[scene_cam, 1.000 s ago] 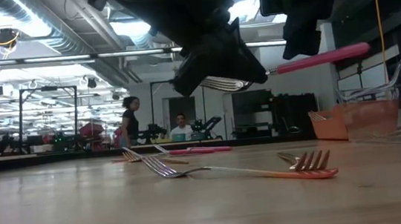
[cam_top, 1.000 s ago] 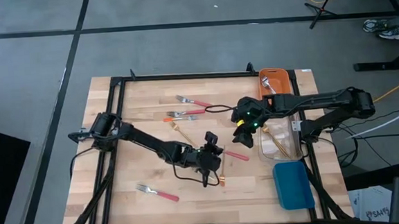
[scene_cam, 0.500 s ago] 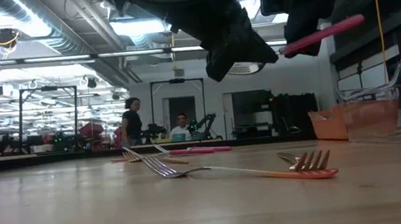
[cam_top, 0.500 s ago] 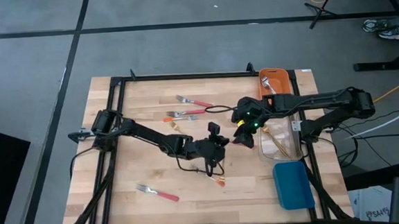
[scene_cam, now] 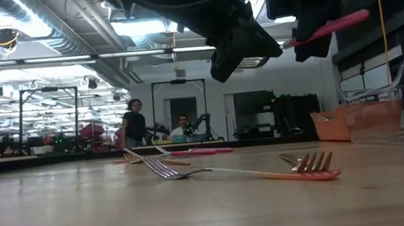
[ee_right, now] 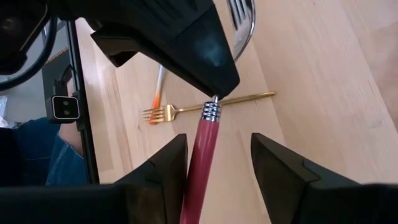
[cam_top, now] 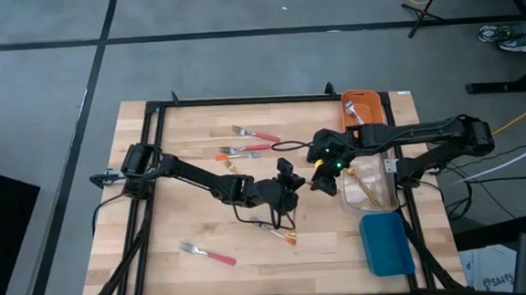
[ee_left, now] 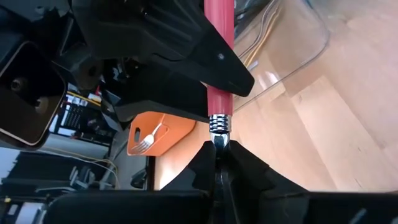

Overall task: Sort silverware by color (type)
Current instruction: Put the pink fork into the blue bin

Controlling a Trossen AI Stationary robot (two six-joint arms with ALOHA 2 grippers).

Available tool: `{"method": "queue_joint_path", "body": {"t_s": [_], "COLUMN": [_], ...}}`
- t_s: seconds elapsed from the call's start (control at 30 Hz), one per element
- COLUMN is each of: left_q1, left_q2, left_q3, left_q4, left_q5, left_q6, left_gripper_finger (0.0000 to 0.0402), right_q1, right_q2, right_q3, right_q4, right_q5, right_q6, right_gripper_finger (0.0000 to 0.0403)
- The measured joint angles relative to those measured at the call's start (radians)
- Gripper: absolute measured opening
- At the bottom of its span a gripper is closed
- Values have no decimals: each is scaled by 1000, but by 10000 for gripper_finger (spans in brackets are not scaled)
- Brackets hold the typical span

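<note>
I should next take hold of the fork by its pink-red handle [ee_right: 200, 155] with my right gripper, so that I can sort it into the blue bin.
My left gripper [cam_top: 289, 179] is shut on a fork with a silver head and a pink-red handle [scene_cam: 328, 27], held in the air above the table's middle. My right gripper [cam_top: 320, 175] is open right beside it, and the handle [ee_right: 200, 155] runs between its two fingers [ee_right: 283, 171]. The fork's silver head [ee_right: 240, 18] sticks out past the left gripper. In the low view the handle's free end pokes out beyond the right gripper, slanting slightly upward. My left gripper pinches the fork's silver neck [ee_left: 218, 138] just below the ribbed collar of the pink handle, between its two fingers. The fork is lifted clear of the table and lies roughly level, its handle pointing toward the table's right side. My right gripper's fingers stand on either side of the handle; whether one finger touches it, I cannot tell.
Pink-handled forks [cam_top: 255, 133] lie near the far edge, another [cam_top: 209, 253] toward the near left. A gold fork [ee_right: 205, 104] and an orange-handled one [cam_top: 283, 234] lie below the grippers. At the right edge stand the orange bin [cam_top: 362, 105], clear bin [cam_top: 369, 187] and blue bin [cam_top: 386, 244].
My left gripper has risen and moved toward the far edge and the right gripper, carrying the fork. The pink handle has gone up and now passes between the right gripper's fingers. The right arm has kept nearly still.
</note>
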Motion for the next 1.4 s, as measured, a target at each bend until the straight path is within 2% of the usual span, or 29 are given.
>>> {"method": "queue_joint_path", "body": {"t_s": [0.13, 0.57, 1.17, 1.4], "left_q1": [0, 10, 0, -40], "left_q2": [0, 0, 0, 0], "left_q3": [0, 0, -1, -1], "left_q4": [-1, -5, -4, 4], "left_q5": [-1, -4, -5, -84], "left_q6": [16, 19, 15, 16], "left_gripper_finger": [21, 21, 21, 21], "right_q1": [0, 0, -1, 0], "right_q2": [0, 0, 0, 0], "right_q3": [0, 0, 0, 1], "right_q4": [1, 11, 12, 25], "right_q5": [-1, 3, 10, 2], "right_q6": [1, 4, 28, 34], "right_gripper_finger": [141, 12, 7, 7]}}
